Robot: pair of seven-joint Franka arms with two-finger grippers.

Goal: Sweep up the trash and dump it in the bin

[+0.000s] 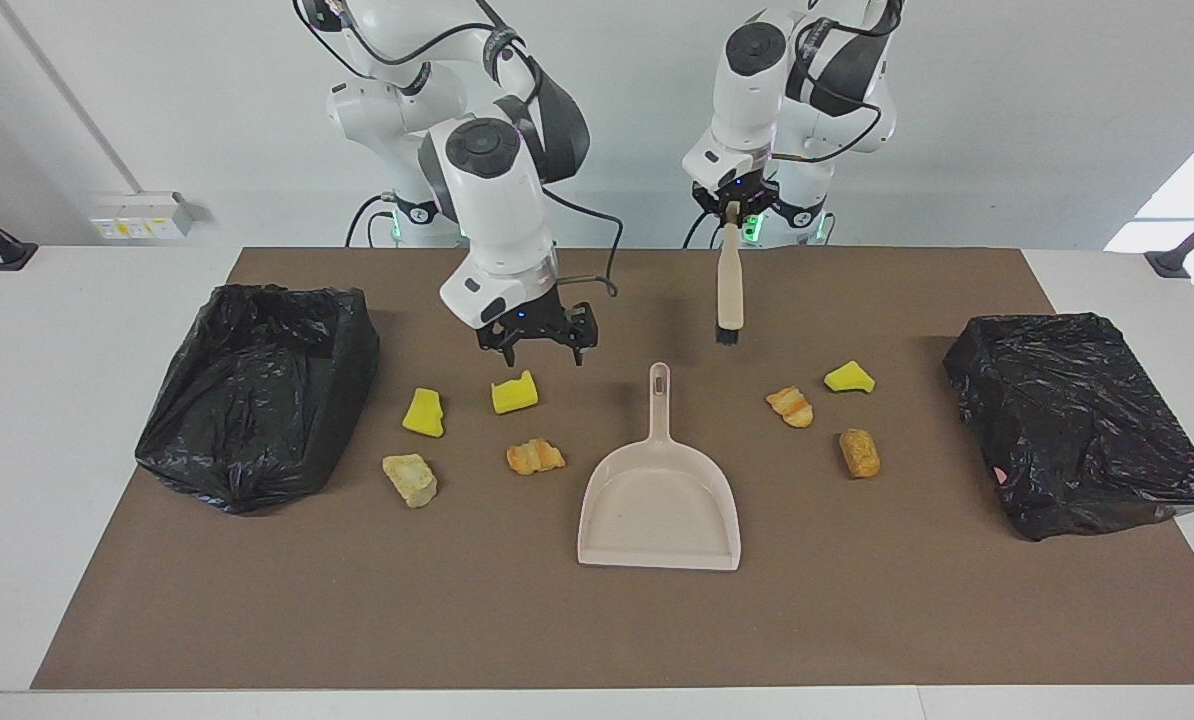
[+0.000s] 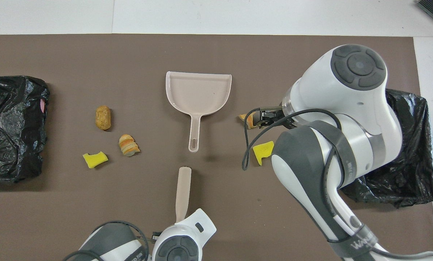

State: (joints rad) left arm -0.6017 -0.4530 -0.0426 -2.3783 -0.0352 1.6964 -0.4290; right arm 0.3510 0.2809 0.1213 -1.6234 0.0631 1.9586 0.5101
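I need to grab the dustpan [image 2: 198, 92] by its slim handle [image 2: 194, 134] with my right gripper next. The pan is too wide for my fingers.
Seven trash chunks lie on the brown mat around the beige dustpan [image 1: 657, 500] [image 2: 198, 92]. Toward the right arm's end are two yellow sponges [image 1: 424, 412] [image 1: 514, 393] and two bread lumps [image 1: 535, 456] [image 1: 409, 478]. Toward the left arm's end are a sponge [image 1: 849, 378] [image 2: 95, 159] and two bread lumps [image 1: 790, 406] [image 1: 859, 452]. My right gripper [image 1: 534, 350] [image 2: 258, 117] is open and empty, raised over a bread lump. My left gripper [image 1: 732, 205] is shut on the brush [image 1: 728, 290] [image 2: 183, 192], which hangs bristles down over the mat near the dustpan's handle.
A bin lined with a black bag [image 1: 257, 395] [image 2: 412, 152] stands at the right arm's end of the mat. A second black-bagged bin [image 1: 1077, 420] [image 2: 9, 127] stands at the left arm's end. In the overhead view the right arm hides two chunks.
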